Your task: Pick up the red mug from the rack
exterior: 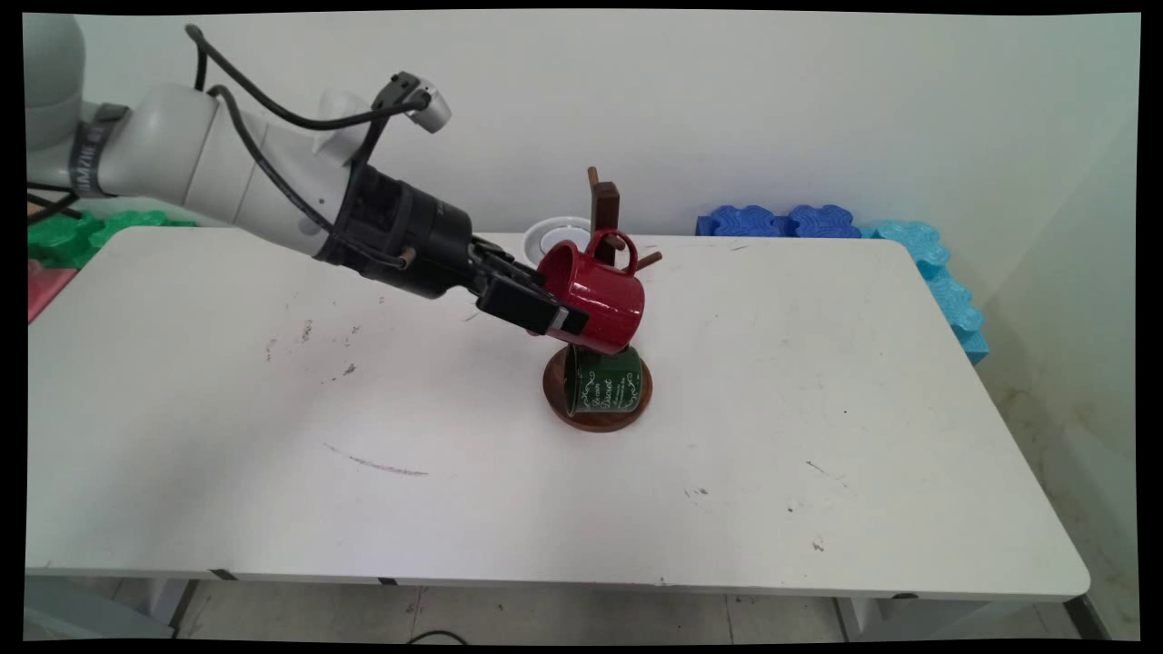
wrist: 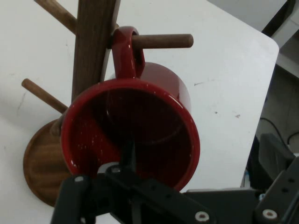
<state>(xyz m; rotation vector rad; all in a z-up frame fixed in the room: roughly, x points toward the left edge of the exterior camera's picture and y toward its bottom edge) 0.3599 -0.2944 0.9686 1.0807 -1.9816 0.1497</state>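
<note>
The red mug's handle [exterior: 631,252] needs to stay free to slide off the peg. My gripper should take hold of the mug by its rim [exterior: 572,285] next.
A red mug [exterior: 604,304] hangs tilted on a wooden mug tree [exterior: 604,204], its handle [wrist: 125,51] looped over a peg [wrist: 163,41]. Its mouth faces my gripper [exterior: 554,300]. In the hand view the red mug [wrist: 131,121] fills the middle, in front of the mug tree's post [wrist: 93,42]. My gripper [wrist: 173,170] sits at the mug's rim with its fingers spread to either side. The right finger [wrist: 273,154] stands apart from the mug's wall. Below the red mug a green mug [exterior: 604,381] hangs over the tree's round base [exterior: 600,420].
A white dish [exterior: 556,234] sits behind the tree near the table's far edge. Blue foam pieces [exterior: 781,221] and cyan ones [exterior: 945,282] lie along the back right. Green foam [exterior: 73,232] lies at the back left. Bare pegs [wrist: 44,95] stick out from the post.
</note>
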